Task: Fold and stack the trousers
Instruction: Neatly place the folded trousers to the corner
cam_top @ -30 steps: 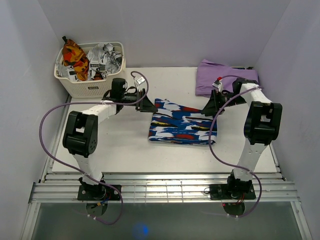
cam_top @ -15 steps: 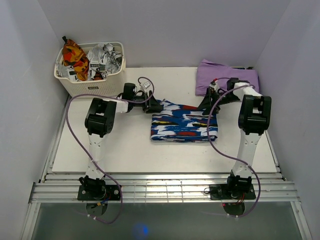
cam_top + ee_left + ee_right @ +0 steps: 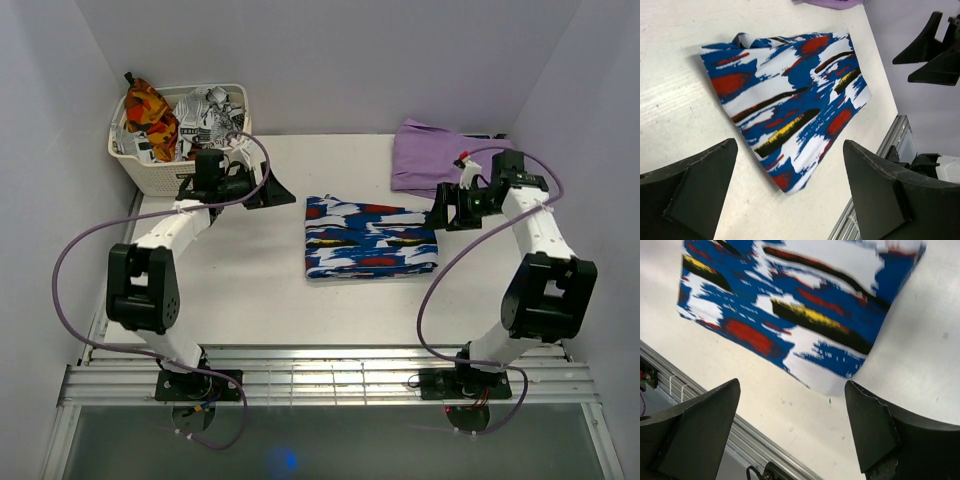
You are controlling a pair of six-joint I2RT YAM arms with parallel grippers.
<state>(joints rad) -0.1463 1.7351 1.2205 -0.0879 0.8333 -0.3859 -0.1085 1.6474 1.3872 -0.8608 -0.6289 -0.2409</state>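
Observation:
Next, my right gripper grabs the folded trousers by the near corner beside it, while my left gripper should take their opposite edge for stacking them flat.
The trousers (image 3: pixel 370 238), bright blue with white, red, black and yellow streaks, lie folded in a flat rectangle at the middle of the table. My left gripper (image 3: pixel 283 193) hovers open a little left of their far left corner, holding nothing. My right gripper (image 3: pixel 438 215) stands open just off their right edge, also with nothing in it. The left wrist view looks down on the trousers (image 3: pixel 790 100) beyond the spread left gripper (image 3: pixel 790 145). In the right wrist view the trousers (image 3: pixel 790 305) lie above the wide right gripper (image 3: pixel 792 385).
A white basket (image 3: pixel 180 172) with orange-red and black-and-white printed clothes stands at the far left. A lilac-purple garment (image 3: pixel 430 155) lies at the far right corner. Metal rails (image 3: pixel 330 380) run along the near edge.
Both grippers have drawn back from the trousers' two ends, the left one to the left and the right one to the right. The left jaws have spread wider. The trousers stay folded flat.

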